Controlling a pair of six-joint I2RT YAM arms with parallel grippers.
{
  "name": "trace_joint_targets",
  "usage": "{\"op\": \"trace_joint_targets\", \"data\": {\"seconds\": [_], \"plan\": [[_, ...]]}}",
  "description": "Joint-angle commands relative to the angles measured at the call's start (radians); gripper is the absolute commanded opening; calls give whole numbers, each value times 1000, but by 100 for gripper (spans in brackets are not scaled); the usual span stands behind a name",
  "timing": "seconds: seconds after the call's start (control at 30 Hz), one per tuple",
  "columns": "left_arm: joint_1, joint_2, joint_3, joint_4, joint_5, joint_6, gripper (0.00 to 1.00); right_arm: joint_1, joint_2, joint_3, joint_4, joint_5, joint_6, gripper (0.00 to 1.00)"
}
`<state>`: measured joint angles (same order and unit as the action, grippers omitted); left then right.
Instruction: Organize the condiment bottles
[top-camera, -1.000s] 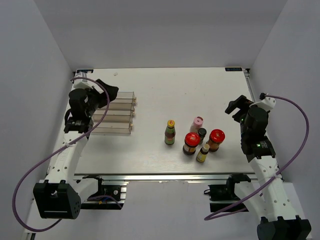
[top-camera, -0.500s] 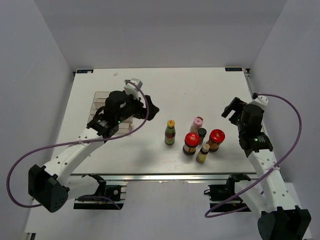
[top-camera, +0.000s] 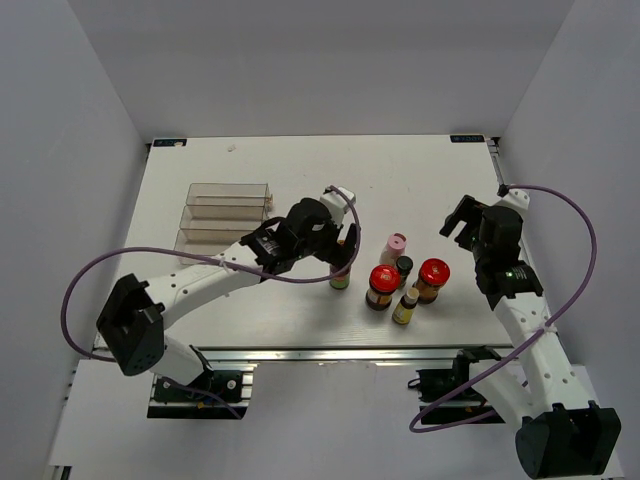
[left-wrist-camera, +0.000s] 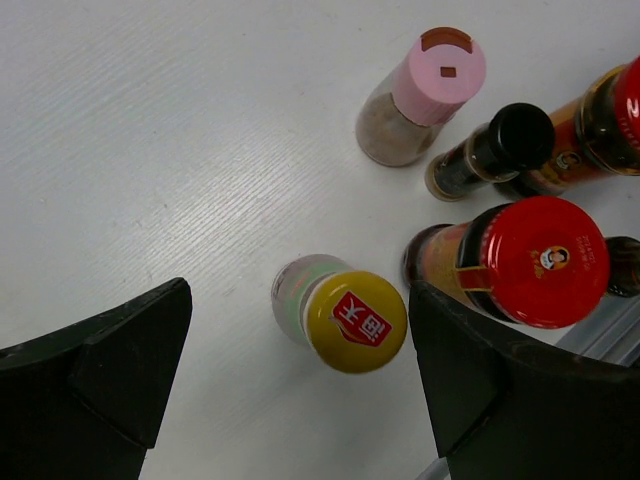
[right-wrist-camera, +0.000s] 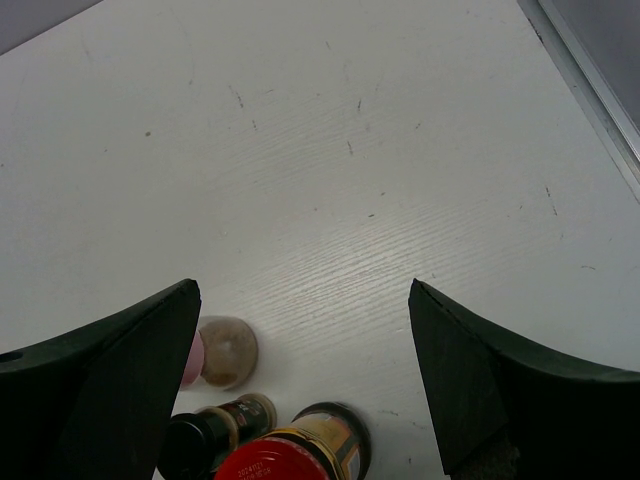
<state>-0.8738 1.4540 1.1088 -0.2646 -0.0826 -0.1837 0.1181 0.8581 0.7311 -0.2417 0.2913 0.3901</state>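
The robot's left gripper is ready to close on the yellow cap: its fingers reach on either side of the cap in the left wrist view, so closing now would hold the cap.
The condiment bottles stand clustered at the table's front middle. My left gripper (top-camera: 346, 254) hangs open above the yellow-capped green-labelled bottle (top-camera: 341, 279), whose cap (left-wrist-camera: 357, 320) shows between the spread fingers (left-wrist-camera: 130, 350) without touching them. To its right stand the pink-capped bottle (top-camera: 397, 244), the dark-capped one (top-camera: 404, 267), two red-lidded jars (top-camera: 381, 286) (top-camera: 433, 277) and the slim yellowish bottle (top-camera: 406, 306). My right gripper (top-camera: 461, 218) is open and empty behind and to the right of the cluster. Its wrist view catches the pink-capped bottle (right-wrist-camera: 226, 350) and one red-lidded jar (right-wrist-camera: 300, 452) at the bottom edge.
A clear tiered plastic rack (top-camera: 226, 214) sits at the back left of the white table (top-camera: 300, 170). Metal rails run along the table's front edge (top-camera: 330, 352). The left arm stretches diagonally from the front left across the table's middle.
My left arm has swung from over the rack rightward across the table to above the yellow-capped bottle. The right gripper shifted slightly left. Both stayed open.
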Motion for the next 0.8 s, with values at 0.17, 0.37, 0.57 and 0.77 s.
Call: {"op": "trace_joint_targets", "data": {"seconds": [0.17, 0.37, 0.57, 0.77], "plan": [[-51, 52, 103, -44, -117, 24, 81, -3, -24, 11, 7, 20, -16, 89], [-83, 55, 112, -47, -147, 15, 45, -5, -34, 8, 1, 60, -19, 89], [-85, 65, 167, -74, -230, -7, 7, -3, -44, 4, 2, 66, -17, 89], [-83, 46, 226, -41, -400, 21, 0, -3, -42, 4, 5, 63, -17, 90]]}}
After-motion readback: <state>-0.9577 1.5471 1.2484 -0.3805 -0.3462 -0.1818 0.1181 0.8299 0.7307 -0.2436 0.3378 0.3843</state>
